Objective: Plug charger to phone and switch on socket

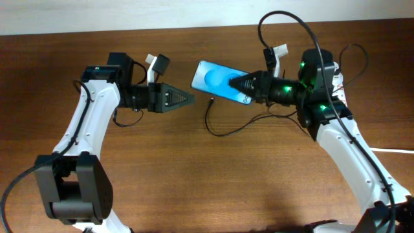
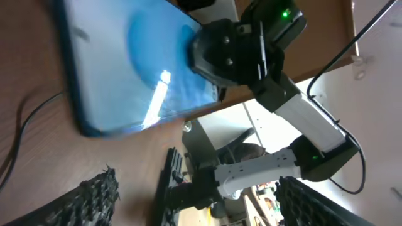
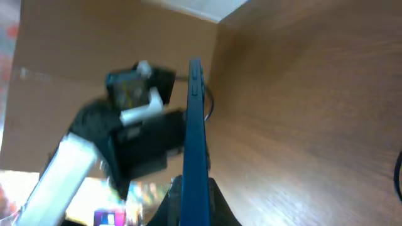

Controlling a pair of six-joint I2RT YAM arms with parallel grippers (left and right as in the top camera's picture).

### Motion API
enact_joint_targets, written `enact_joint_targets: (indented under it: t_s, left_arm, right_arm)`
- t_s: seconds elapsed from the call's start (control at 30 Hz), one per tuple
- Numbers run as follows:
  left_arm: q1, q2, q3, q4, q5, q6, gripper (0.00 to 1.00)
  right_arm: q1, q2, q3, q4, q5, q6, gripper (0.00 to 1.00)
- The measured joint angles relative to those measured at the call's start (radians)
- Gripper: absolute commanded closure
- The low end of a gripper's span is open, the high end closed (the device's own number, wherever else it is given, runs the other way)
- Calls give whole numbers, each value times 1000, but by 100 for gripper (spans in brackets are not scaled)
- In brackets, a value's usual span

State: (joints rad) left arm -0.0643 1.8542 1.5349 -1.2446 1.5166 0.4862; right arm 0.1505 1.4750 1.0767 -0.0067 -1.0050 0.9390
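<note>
The phone's charging end should stay free for the charger. My left gripper will next grab the phone's long edge, across screen and back.
The phone has a bright blue screen, and my right gripper is shut on its right end and holds it tilted above the wooden table. In the right wrist view the phone stands edge-on between the fingers. The charger is a thin black cable looped on the table, with its connector tip just below the phone. My left gripper is open and empty, pointing at the phone's left end from a short gap. The left wrist view shows the phone and the cable. The socket is mostly hidden behind the right arm.
A thick white cord runs off the right side of the table. The robots' thicker black cables arc above the right arm. The table's back edge meets a pale wall.
</note>
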Motion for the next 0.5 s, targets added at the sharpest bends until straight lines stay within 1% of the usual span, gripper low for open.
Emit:
enact_joint_targets:
  t_s: [0.07, 0.1, 0.13, 0.17, 0.2, 0.23, 0.27, 0.3, 0.33, 0.37, 0.47, 0.5]
  left_arm:
    - [0, 0, 0, 20, 23, -3, 8]
    - [0, 0, 0, 31, 30, -16, 8]
    - [0, 0, 0, 42, 32, -28, 7]
    - [2, 0, -2, 93, 39, -76, 7]
    - [10, 0, -4, 149, 41, -130, 7]
    - [28, 0, -8, 236, 38, -228, 5]
    - [52, 0, -9, 322, 13, -355, 5]
    - [66, -1, -14, 466, -47, -513, 7]
    - [69, -1, -16, 624, -113, -706, 8]
    - [69, -1, -16, 732, -152, -856, 10]
    - [43, -1, -14, 909, -263, -1238, 16]
    - [26, -1, -17, 965, -288, -1319, 21]
  right_arm:
    - [66, 0, 0, 13, 156, 117, 96]
    - [133, 1, 0, 55, 267, 197, 96]
    - [177, 2, -2, 97, 336, 241, 96]
    - [221, 2, -2, 150, 407, 282, 96]
    - [238, 2, -2, 166, 446, 304, 96]
    - [240, 2, -2, 171, 507, 336, 96]
    - [240, 2, -2, 172, 538, 348, 96]
    - [240, 2, -2, 173, 562, 369, 96]
    - [240, 2, -2, 171, 579, 379, 96]
    - [240, 2, -2, 169, 601, 397, 96]
    - [244, 2, -2, 172, 690, 482, 96]
    - [257, 2, -2, 179, 732, 498, 96]
